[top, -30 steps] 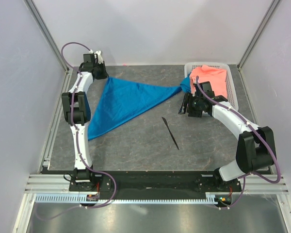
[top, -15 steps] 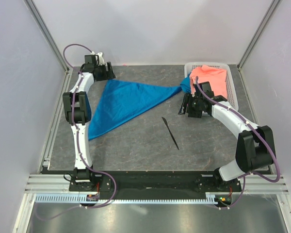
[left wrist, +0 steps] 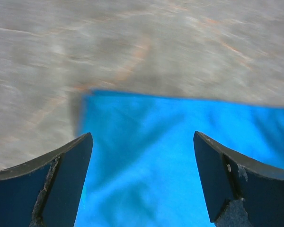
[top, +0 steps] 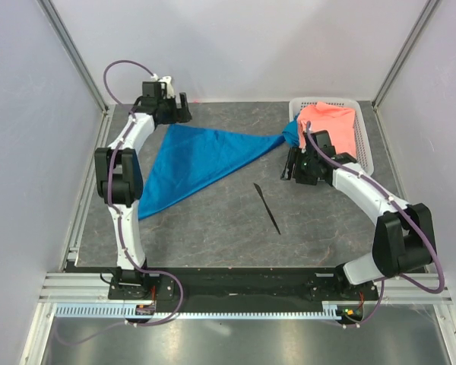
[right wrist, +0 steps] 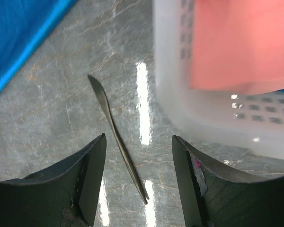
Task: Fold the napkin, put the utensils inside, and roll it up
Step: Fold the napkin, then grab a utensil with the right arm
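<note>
The slim black knife needs to lie flat inside the napkin [top: 197,161]. My right gripper should next grab the knife by its narrow handle [top: 270,213].
The blue napkin [top: 197,161] lies flat on the table as a folded triangle, its long tip pointing right toward the basket. My left gripper [top: 185,107] hovers just past the napkin's back left corner. In the left wrist view it [left wrist: 142,141] is open, with the napkin [left wrist: 180,156] below and nothing between the fingers. The utensil, a slim black knife [top: 267,207], lies on bare table to the right of the napkin. My right gripper [top: 292,172] is open beside the basket; in its wrist view the gripper [right wrist: 138,142] looks down on the knife [right wrist: 114,135] without touching it.
A white perforated basket [top: 365,144] at the back right holds a salmon-pink cloth [top: 330,122], with a blue scrap [top: 291,132] peeking out under it. The basket wall [right wrist: 175,90] is close to my right finger. Enclosure walls stand on both sides and at the back.
My left gripper has opened, let go of the napkin's back corner and moved right along the back edge. The napkin corner now lies flat. The right arm has barely moved.
</note>
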